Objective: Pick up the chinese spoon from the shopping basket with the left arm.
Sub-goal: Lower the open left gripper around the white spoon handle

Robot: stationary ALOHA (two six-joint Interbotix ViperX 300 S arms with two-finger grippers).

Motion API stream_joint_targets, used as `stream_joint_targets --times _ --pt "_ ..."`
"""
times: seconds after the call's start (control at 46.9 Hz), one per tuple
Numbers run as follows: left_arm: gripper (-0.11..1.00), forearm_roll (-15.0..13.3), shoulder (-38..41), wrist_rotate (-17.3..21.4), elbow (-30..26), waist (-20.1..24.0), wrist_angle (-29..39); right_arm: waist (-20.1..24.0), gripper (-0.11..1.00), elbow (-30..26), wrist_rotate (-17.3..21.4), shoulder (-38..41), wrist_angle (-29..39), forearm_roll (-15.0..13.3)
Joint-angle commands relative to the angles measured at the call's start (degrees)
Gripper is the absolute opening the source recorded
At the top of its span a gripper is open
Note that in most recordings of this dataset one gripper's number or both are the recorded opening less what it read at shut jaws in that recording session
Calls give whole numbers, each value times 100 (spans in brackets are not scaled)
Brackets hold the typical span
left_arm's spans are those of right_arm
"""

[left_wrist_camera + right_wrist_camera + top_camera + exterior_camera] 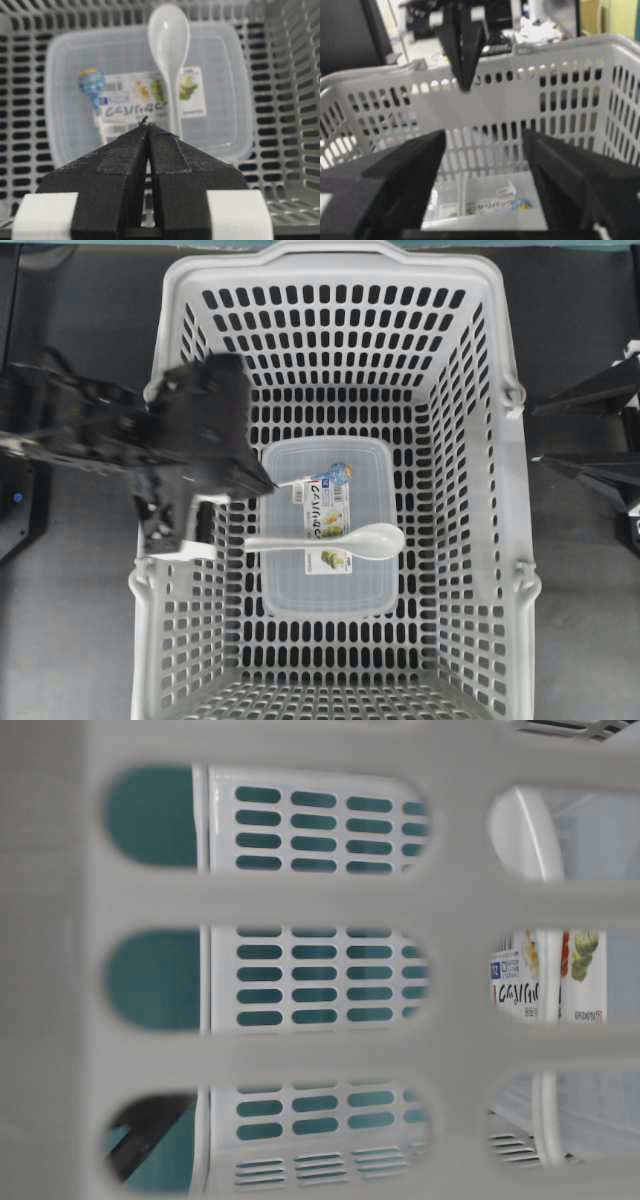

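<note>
The chinese spoon is long, and its bowl (379, 541) is the big end. The spoon's handle should be grabbed next by my left gripper, close to the bowl (322, 543).
The white chinese spoon (372, 540) lies flat across the lid of a clear labelled container (300, 590) on the floor of the grey shopping basket (505, 440). Its bowl points right and its handle left. My left gripper (268, 484) is shut and empty. It hangs inside the basket over the container's left edge, just behind the handle end. In the left wrist view the spoon (169, 45) runs straight ahead, its handle ending just right of the closed gripper tips (148, 126). My right gripper (535, 432) is open outside the basket's right wall, and it also shows in its own wrist view (484, 137).
The basket walls stand high on all sides round the container (70, 75). The table-level view looks through the wall slots at the spoon (522, 830) and the label (515, 985). The left gripper (464, 82) shows over the far rim in the right wrist view.
</note>
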Motion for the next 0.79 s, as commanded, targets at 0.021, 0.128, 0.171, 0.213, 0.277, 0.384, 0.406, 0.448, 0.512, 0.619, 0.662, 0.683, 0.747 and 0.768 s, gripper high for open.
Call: stream_joint_targets --times 0.021,0.128,0.171,0.213,0.277,0.384,0.406,0.448,0.512,0.619,0.662,0.683,0.747,0.768 --pt "11 18 396 -26 -439 -44 141 9 64 -132 -9 0 -18 9" --pt "42 9 782 -114 -703 -62 316 9 63 -132 -9 9 -9 9" --pt "55 18 940 -123 -809 -88 413 9 63 -132 -9 0 -9 18" --pt "67 18 1090 -132 -905 -105 510 9 63 -123 -9 9 -9 9" --pt "82 18 1327 -132 -1028 -123 659 9 63 -114 -9 0 -18 18" --pt "90 18 1696 -141 -1160 -149 729 9 63 -114 -9 9 -9 9" --pt "89 18 1767 -141 -1178 -149 729 9 63 -114 -9 0 -9 9" --pt "88 18 1898 -149 -1204 -167 729 9 63 -114 -9 9 0 9" --pt "87 18 2101 -185 -1248 -176 729 9 63 -114 -9 9 26 9" --pt "87 18 2294 -237 -1239 -176 729 0 63 -105 -9 9 44 9" --pt "87 18 2373 -255 -1222 -176 729 9 63 -105 -9 0 53 9" --pt "87 18 2391 -255 -1204 -167 721 9 63 -105 -9 0 53 9" --pt "87 9 2470 -255 -1195 -176 668 9 63 -105 -9 9 53 9" --pt "87 18 2487 -255 -1187 -176 650 9 63 -97 -9 9 53 18"
